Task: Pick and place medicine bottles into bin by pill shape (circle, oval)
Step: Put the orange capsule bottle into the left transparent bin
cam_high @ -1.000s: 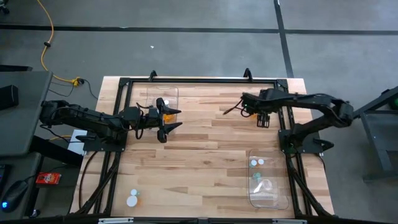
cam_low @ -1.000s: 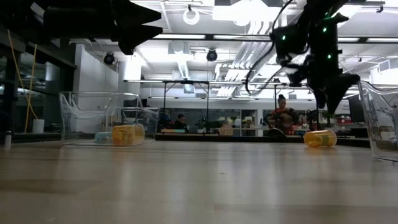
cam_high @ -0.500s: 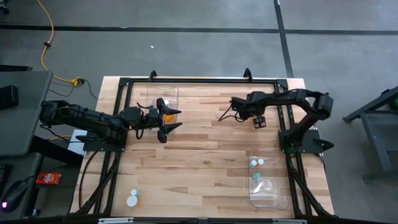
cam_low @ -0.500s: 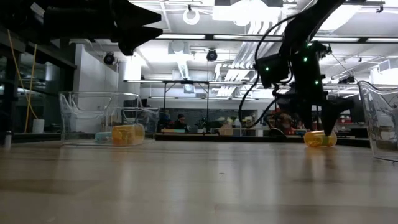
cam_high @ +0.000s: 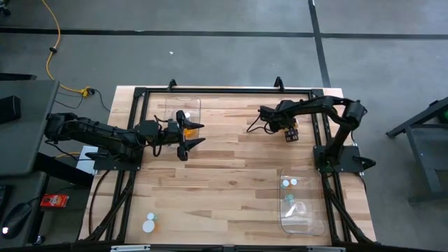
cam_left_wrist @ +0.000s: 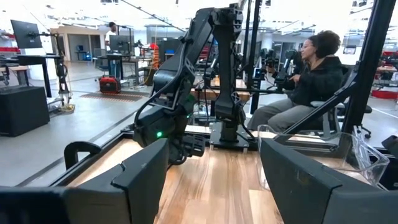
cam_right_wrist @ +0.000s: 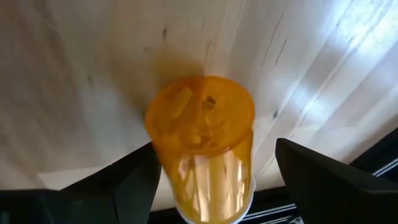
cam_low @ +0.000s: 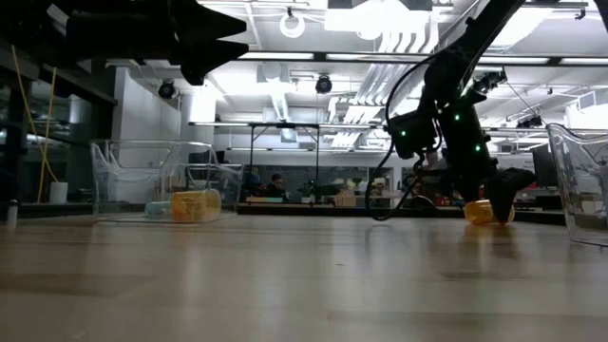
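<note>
The fingertips of my right gripper are on either side of the amber bottle, over the wood, so my right gripper needs to close on the bottle.
An amber pill bottle [cam_right_wrist: 202,143] lies on its side on the wooden table at the far right; it also shows in the low view [cam_low: 483,214]. My right gripper [cam_right_wrist: 211,180] is open and low over it, pointing down, with one finger on each side of the bottle; it also shows in the high view [cam_high: 290,133]. My left gripper [cam_high: 190,134] is open and empty, held in the air by the left bin [cam_high: 168,105]. That bin holds an amber bottle [cam_low: 195,204] lying on its side. My right gripper comes from above with its fingers across the lying bottle. One finger [cam_right_wrist: 134,180] stands right against the bottle's side [cam_right_wrist: 163,165], and I cannot tell whether it touches. The other finger [cam_right_wrist: 323,174] stands clear of it. The bottle rests on the table.
A clear bin [cam_high: 283,210] at the near right holds several pale and teal bottles. Two white-capped bottles [cam_high: 149,224] stand near the table's near left corner. A black frame [cam_high: 224,91] runs along the table's edges. A person [cam_left_wrist: 317,68] sits beyond the table.
My right gripper has gone down from well above the table until its open fingers stand on either side of the amber bottle, shifting slightly toward the table's left. The bottle has stayed where it lay.
</note>
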`<state>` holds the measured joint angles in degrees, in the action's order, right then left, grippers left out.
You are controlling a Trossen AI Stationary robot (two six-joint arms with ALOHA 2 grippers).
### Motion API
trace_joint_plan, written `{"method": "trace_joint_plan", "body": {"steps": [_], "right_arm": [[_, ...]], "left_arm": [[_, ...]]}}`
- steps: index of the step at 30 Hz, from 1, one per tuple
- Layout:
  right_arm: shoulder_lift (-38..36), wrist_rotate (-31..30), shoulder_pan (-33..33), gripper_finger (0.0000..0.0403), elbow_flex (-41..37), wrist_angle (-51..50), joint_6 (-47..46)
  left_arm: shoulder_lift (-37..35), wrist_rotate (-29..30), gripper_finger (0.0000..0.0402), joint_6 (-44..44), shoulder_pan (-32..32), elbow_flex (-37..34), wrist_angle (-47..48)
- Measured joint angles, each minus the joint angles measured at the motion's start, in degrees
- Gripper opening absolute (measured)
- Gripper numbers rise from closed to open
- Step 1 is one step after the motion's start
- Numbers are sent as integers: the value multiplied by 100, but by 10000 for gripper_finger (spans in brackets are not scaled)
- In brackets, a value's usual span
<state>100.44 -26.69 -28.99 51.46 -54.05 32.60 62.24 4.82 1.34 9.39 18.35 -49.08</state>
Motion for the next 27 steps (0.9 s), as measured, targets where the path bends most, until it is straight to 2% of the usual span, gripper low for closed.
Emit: {"method": "trace_joint_plan", "body": {"steps": [4, 16, 27], "right_arm": [[16, -12, -40, 286, 0, 94, 1], [16, 19, -40, 183, 0, 71, -61], [-133, 76, -24, 173, 65, 51, -69]], "left_arm": [[-1, 0, 246, -1, 2, 0, 0], [0, 3, 246, -1, 1, 0, -2], [-1, 7, 246, -2, 1, 0, -2]]}}
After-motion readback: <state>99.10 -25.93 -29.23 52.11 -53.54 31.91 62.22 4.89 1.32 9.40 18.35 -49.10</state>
